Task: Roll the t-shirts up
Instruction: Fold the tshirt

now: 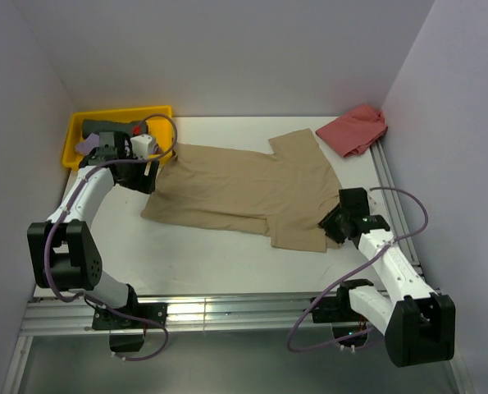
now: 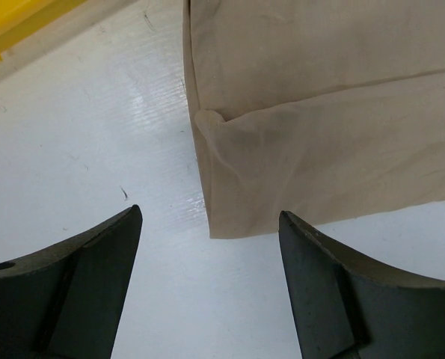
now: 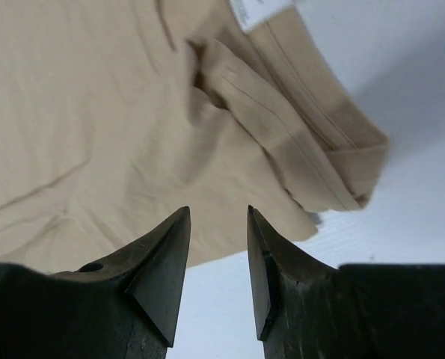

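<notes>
I need to turn that flap inward for rolling, so next my right gripper needs to grab the tan t-shirt's near edge (image 3: 234, 241) beside the bunched fold (image 3: 297, 142).
A large tan t-shirt (image 1: 244, 189) lies spread flat across the middle of the table. My left gripper (image 1: 151, 179) hovers at its left hem. In the left wrist view this gripper (image 2: 209, 224) is open, with the shirt's corner (image 2: 319, 112) just beyond the fingertips and only bare table between them. My right gripper (image 1: 330, 223) sits at the shirt's near right edge. It is open by a narrow gap (image 3: 218, 217) with nothing in it, just short of the tan cloth (image 3: 95, 112) and a bunched fold (image 3: 297, 142). A salmon-red t-shirt (image 1: 354, 129) lies crumpled at the back right.
A yellow tray (image 1: 79, 131) stands at the back left and holds a dark grey-green cloth (image 1: 104, 125) and a lilac one (image 1: 86, 144). Its edge shows in the left wrist view (image 2: 20, 22). Walls close in on both sides.
</notes>
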Robot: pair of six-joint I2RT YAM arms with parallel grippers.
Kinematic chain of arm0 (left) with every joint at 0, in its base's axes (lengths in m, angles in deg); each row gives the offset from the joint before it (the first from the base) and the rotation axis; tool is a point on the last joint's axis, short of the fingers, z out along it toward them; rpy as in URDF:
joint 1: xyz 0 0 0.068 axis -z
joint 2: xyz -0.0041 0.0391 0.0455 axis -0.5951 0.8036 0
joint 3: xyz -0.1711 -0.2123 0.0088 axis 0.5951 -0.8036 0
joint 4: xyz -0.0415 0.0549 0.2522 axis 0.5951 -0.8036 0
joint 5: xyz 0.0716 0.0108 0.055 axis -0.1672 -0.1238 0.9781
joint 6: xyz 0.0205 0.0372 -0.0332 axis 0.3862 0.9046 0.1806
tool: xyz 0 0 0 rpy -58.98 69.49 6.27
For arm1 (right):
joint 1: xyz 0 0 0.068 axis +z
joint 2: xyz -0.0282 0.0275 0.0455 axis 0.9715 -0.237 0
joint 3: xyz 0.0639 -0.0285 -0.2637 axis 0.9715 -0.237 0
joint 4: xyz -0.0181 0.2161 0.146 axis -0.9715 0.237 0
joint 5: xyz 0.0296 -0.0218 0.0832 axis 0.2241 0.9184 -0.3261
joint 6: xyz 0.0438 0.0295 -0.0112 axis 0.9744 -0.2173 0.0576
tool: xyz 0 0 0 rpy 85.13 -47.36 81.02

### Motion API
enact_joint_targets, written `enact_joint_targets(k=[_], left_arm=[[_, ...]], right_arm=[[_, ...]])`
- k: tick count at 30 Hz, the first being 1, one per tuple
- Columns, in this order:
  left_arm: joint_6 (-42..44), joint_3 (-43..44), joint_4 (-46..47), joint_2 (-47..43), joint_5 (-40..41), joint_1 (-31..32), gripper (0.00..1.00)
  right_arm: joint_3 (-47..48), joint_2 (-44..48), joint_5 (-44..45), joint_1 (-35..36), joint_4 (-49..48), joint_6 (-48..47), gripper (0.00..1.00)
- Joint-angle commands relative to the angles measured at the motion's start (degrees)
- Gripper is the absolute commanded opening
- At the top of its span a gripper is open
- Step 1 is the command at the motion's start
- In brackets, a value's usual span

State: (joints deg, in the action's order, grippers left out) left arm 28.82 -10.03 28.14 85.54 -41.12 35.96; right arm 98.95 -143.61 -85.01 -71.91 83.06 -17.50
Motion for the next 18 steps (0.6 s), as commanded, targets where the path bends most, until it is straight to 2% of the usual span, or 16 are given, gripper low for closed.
enact_joint_targets(k=[1,7,18], left_arm=[[0.7,0.0,0.7,-2.0,-1.6,0.0,0.79],[1.0,-0.3,0.6,-2.1,-1.8,0.0,0.79],[1.2,-0.8,0.7,-2.2,-1.8,0.0,0.79]], right_arm=[[-3.6,3.3,0.6,0.5,-0.6,1.4,0.44],[-7.7,4.7,1.8,0.5,-1.2,2.3,0.39],[-11.5,6.1,2.1,0.4,-2.2,2.9,0.39]])
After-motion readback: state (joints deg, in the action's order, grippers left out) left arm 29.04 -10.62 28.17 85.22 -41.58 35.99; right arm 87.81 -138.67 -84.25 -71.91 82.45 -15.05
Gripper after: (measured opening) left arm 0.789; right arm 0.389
